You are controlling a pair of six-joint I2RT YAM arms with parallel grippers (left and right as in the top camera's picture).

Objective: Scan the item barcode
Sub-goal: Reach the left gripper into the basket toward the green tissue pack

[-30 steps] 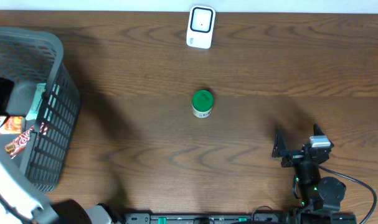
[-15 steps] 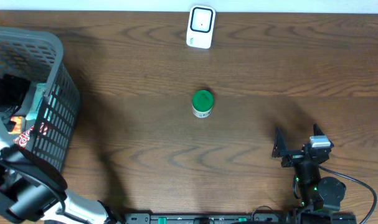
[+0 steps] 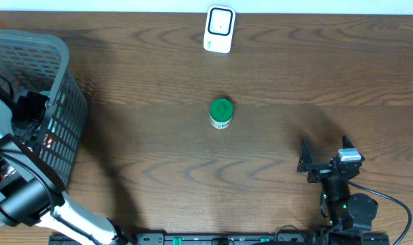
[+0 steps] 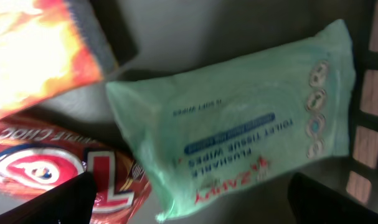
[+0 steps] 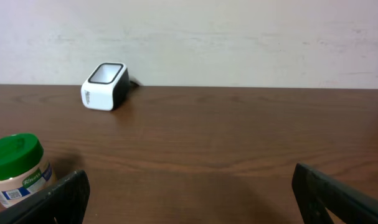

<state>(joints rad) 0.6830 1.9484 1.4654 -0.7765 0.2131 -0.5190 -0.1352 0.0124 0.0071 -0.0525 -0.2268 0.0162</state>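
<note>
The pale green wipes pack will have its broad sides open for barcode scanning if my left gripper pinches it by its long edge near the red lettering (image 4: 235, 185), so my left gripper should do that next.
My left gripper (image 4: 201, 202) is open inside the grey basket (image 3: 59, 54), hovering over a pale green pack of tissue wipes (image 4: 238, 118). A red chocolate wrapper (image 4: 45, 165) lies beside the wipes and an orange packet (image 4: 33, 56) above that. Nothing sits between the fingers. From overhead the left gripper (image 3: 29, 107) is over the basket's right side. A green-lidded jar (image 3: 220, 113) stands mid-table. The white barcode scanner (image 3: 219, 29) is at the far edge. My right gripper (image 3: 324, 158) rests open near the front right, facing the scanner (image 5: 105, 86) and the jar (image 5: 14, 169).
The basket's slatted wall (image 4: 368, 106) stands close on the right of the wipes. The left arm (image 3: 29, 197) curves up from the front left corner over the basket. A pale wall (image 5: 238, 37) backs the table.
The left arm has swung in over the basket and brought its gripper towards the packs. The right arm, jar and scanner have not moved.
</note>
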